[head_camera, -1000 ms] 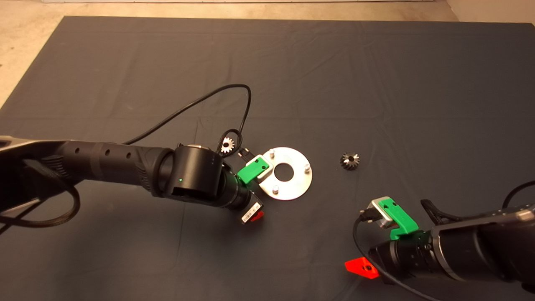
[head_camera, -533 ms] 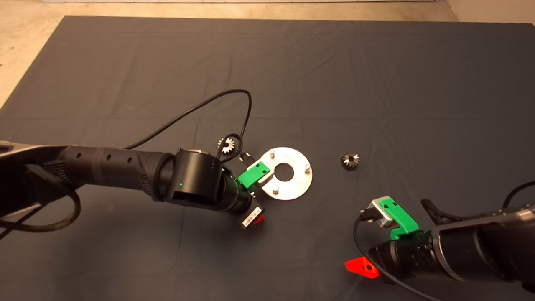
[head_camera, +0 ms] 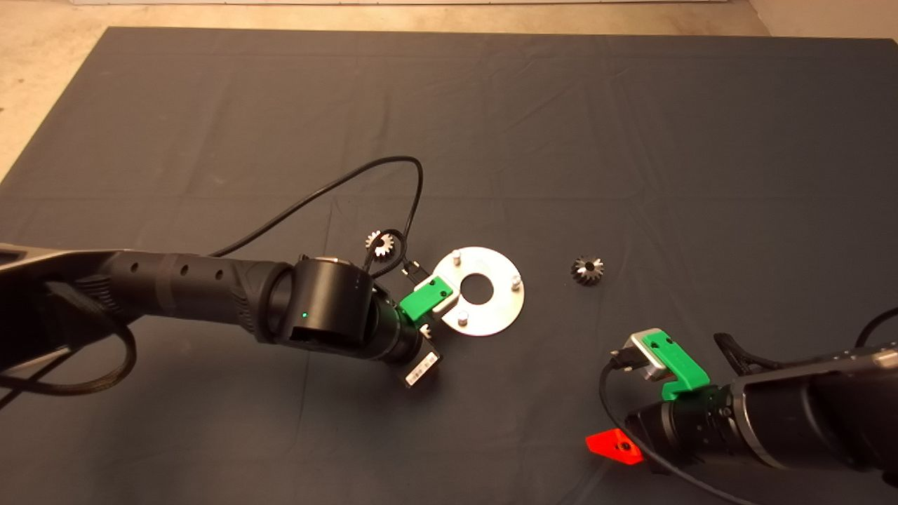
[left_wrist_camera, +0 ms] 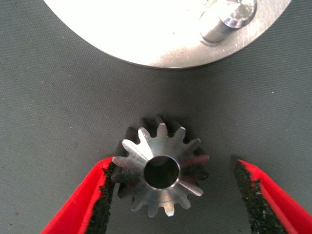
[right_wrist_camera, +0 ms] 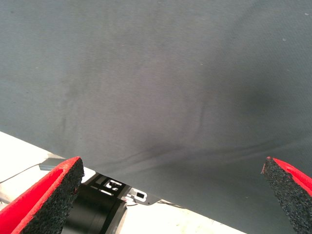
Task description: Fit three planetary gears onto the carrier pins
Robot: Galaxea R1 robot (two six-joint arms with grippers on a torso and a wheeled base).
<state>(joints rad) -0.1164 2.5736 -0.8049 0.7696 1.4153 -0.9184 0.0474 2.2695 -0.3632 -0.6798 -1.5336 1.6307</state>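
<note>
The left gripper grabs the gear by its toothed rim (left_wrist_camera: 197, 161) next. This leaves the silvery planetary gear's center bore (left_wrist_camera: 161, 172) free to slide onto a carrier pin.
The silver carrier disc (head_camera: 499, 308) lies mid-mat with three upright carrier pins (head_camera: 456, 257), (head_camera: 515, 282), (head_camera: 462, 319), all bare. My left gripper (left_wrist_camera: 174, 166) is open and straddles a silvery planetary gear (left_wrist_camera: 161, 170) lying flat on the mat beside the disc's rim (left_wrist_camera: 161, 34) and one pin (left_wrist_camera: 229, 19). One pad touches the gear's teeth; the other stands apart. My left wrist hides that gear from above. Another silvery gear (head_camera: 381, 243) lies behind the left arm's cable. The darker gear (head_camera: 587, 270) sits right of the disc. My right gripper (right_wrist_camera: 173, 165) hangs open and empty.
A black cable (head_camera: 365, 175) loops from the left arm over the mat behind the disc. The right arm (head_camera: 772, 421) sits at the lower right with one red finger (head_camera: 614, 447) showing. Pale floor borders the mat's far and left edges.
The left wrist has sunk slightly, its camera still over the disc's rim, and its red finger no longer shows from above. The right arm shifted a little right.
</note>
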